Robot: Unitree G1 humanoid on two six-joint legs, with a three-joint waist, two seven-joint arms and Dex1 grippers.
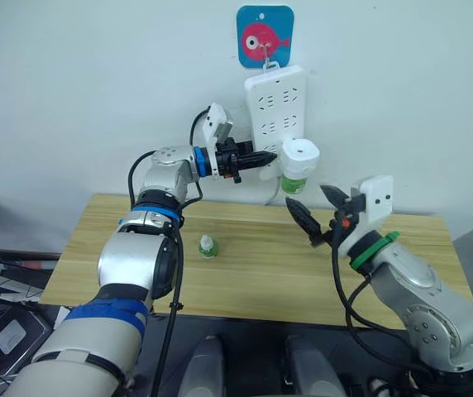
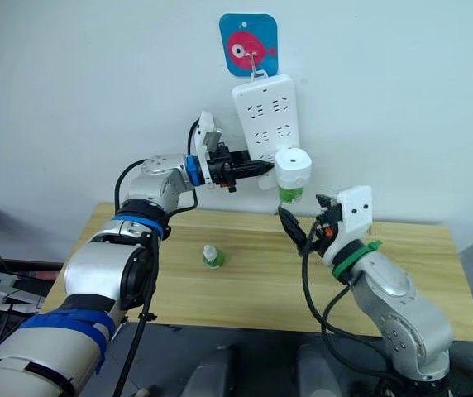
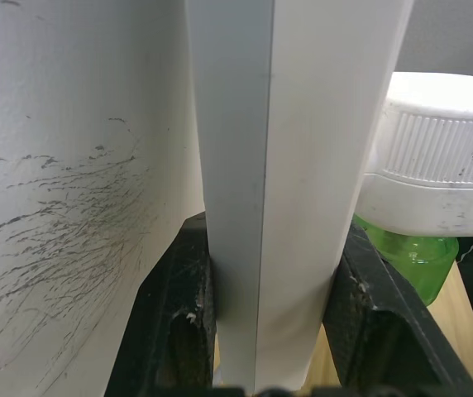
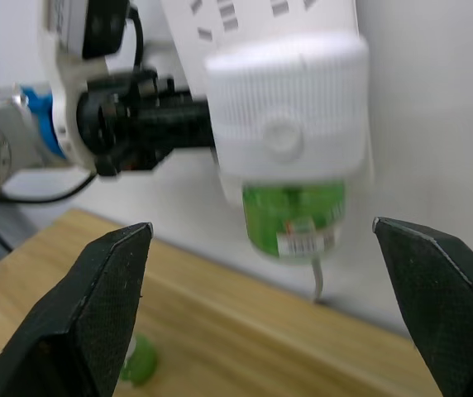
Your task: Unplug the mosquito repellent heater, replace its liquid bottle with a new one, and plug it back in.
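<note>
My right gripper grabs the white housing (image 1: pixel 299 155) next, which leaves the heater's green liquid bottle (image 1: pixel 293 184) free.
The white mosquito repellent heater (image 1: pixel 300 154) is plugged into the lower right of the white power strip (image 1: pixel 276 103) hanging on the wall. A green liquid bottle (image 1: pixel 294 184) hangs under it. My left gripper (image 1: pixel 265 157) is shut on the strip's lower edge, just left of the heater; the left wrist view shows the strip (image 3: pixel 303 165) clamped between both fingers (image 3: pixel 170 322). My right gripper (image 1: pixel 305 195) is open just below and in front of the heater (image 4: pixel 286 116), apart from it. A small green bottle with a white cap (image 1: pixel 208 246) stands on the wooden table (image 1: pixel 253 281).
The strip hangs from a blue fish-pattern hook (image 1: pixel 265 36) on the white wall, and its cord drops behind the table. To the table's left, cables and a device (image 1: pixel 5 335) lie low.
</note>
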